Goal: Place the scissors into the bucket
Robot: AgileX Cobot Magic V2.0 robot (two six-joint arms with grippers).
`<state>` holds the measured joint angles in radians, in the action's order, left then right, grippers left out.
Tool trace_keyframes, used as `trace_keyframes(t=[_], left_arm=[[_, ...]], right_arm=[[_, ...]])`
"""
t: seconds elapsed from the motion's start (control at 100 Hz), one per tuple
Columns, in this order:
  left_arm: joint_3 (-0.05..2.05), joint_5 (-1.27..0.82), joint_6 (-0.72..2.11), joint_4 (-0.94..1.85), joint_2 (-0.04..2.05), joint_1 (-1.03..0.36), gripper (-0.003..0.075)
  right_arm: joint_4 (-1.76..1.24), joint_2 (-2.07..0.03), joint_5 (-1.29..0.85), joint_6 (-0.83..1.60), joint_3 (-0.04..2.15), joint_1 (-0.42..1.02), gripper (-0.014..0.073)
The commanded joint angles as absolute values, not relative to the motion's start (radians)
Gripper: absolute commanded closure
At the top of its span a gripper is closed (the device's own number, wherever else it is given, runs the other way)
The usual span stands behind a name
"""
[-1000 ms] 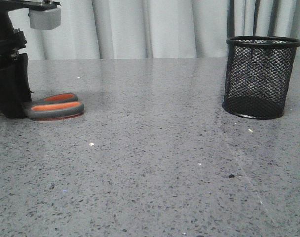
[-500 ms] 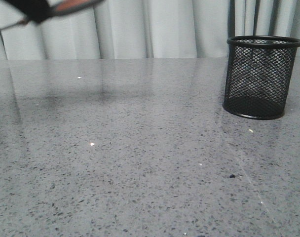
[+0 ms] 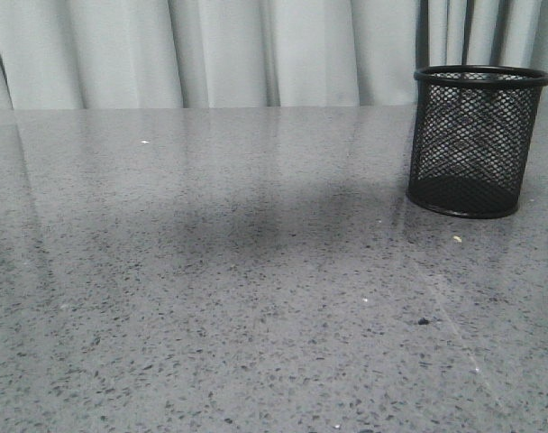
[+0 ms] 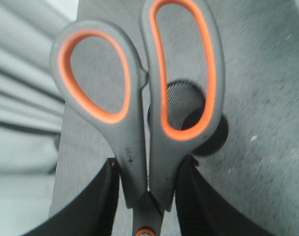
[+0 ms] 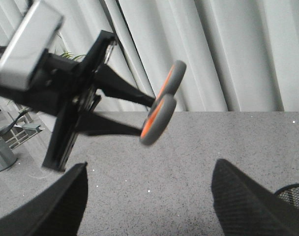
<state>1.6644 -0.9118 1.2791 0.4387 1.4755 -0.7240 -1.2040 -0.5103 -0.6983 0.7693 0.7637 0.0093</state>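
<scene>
My right gripper moves toward the scissors' orange-lined loops next, before it closes. In the right wrist view these stand beyond its open fingertips, so closing now would miss.
The scissors [image 4: 139, 128], dark grey with orange-lined loops, are clamped near their pivot between the black fingers of my left gripper [image 4: 148, 196], loops pointing away from the wrist. The right wrist view shows them held in the air [image 5: 162, 115] above the table by my left gripper [image 5: 147, 115]. The bucket [image 3: 477, 140], a black mesh cup, stands upright at the table's far right. It shows far below through a scissor loop [image 4: 184, 101]. My right gripper [image 5: 149, 196] is open and empty over the table, the bucket's rim [image 5: 294, 191] beside it. The front view shows neither gripper nor the scissors.
The grey speckled table [image 3: 256, 298] carries a soft shadow near its middle. Pale curtains [image 3: 256, 45] hang behind the far edge. A few small specks lie in front of the bucket.
My left gripper has lifted the scissors off the table at the left, up and out of the front view. The shadow has shifted toward the table's middle.
</scene>
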Motion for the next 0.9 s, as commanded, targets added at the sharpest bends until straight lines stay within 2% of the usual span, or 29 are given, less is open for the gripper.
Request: trace_keyframes(t=[0.0, 0.37, 0.45, 0.52, 0.54, 0.55, 0.56, 0.57, 0.75, 0.89], left_arm=[[1.699, -0.829, 1.278, 0.476, 1.435, -0.777, 0.0587], [1.699, -0.771, 1.278, 0.474, 1.435, -0.904, 0.0587], [1.699, -0.771, 1.278, 0.474, 1.433, -0.911, 0.0587], [1.699, -0.771, 1.278, 0.474, 1.425, -0.911, 0.0587], [1.699, -0.771, 1.278, 0.474, 1.421, -0.911, 0.0587], [1.699, -0.771, 1.278, 0.474, 1.417, -0.911, 0.0587], [1.699, -0.771, 1.278, 0.474, 1.416, -0.911, 0.0587], [1.699, -0.771, 1.278, 0.474, 1.415, -0.911, 0.0587], [1.699, -0.77, 1.272, 0.463, 1.337, -0.911, 0.0579], [1.699, -0.772, 1.175, 0.401, 1.222, -0.911, 0.058]], right_arm=[[-1.26, -0.56, -0.676, 0.785, 0.823, 0.01, 0.0115], [-1.361, -0.736, -0.761, 0.785, 0.879, 0.01, 0.0128], [-1.384, -0.769, -0.779, 0.785, 0.886, 0.01, 0.025], [-1.414, -0.797, -0.81, 0.785, 0.889, 0.01, 0.0471], [-1.426, -0.803, -0.827, 0.785, 0.889, 0.01, 0.0573], [-1.426, -0.806, -0.831, 0.787, 0.889, 0.01, 0.0573], [-1.43, -0.81, -0.841, 0.792, 0.889, 0.01, 0.065], [-1.436, -0.815, -0.846, 0.801, 0.889, 0.01, 0.0673], [-1.478, -0.859, -0.906, 0.857, 0.899, 0.01, 0.0659], [-1.379, -0.911, -0.88, 0.857, 0.987, 0.006, 0.0659]])
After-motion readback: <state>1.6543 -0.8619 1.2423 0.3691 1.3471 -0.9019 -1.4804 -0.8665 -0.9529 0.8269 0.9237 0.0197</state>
